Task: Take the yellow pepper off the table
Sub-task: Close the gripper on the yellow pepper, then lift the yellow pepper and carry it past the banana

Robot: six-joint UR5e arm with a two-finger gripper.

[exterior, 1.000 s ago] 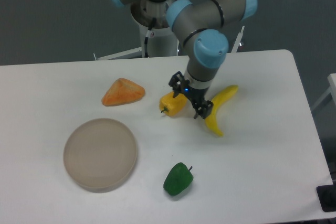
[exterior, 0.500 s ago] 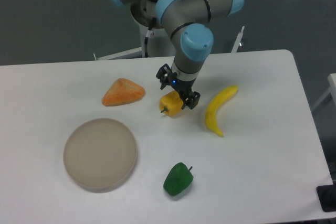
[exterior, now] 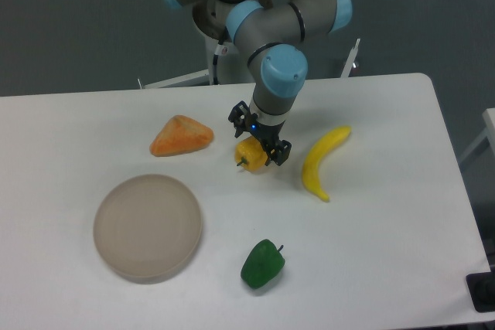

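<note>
My gripper grabs the yellow pepper by its rounded body (exterior: 251,154) behind the short stem (exterior: 240,164) next, to lift the pepper.
The yellow pepper (exterior: 251,157) lies on the white table (exterior: 371,222) near its middle, its short dark stem pointing to the front left. My gripper (exterior: 259,137) hangs right over the pepper and covers its upper part. It is open, with one finger on the pepper's far-left side and the other on its right side. I cannot tell whether the fingers touch the pepper.
An orange wedge-shaped piece (exterior: 181,135) lies to the left of the pepper and a yellow banana (exterior: 320,161) to its right. A round beige plate (exterior: 148,226) sits at the front left, and a green pepper (exterior: 262,263) lies near the front edge.
The gripper has moved left from beside the banana to above the yellow pepper and has come down around it. The pepper has stayed in place.
</note>
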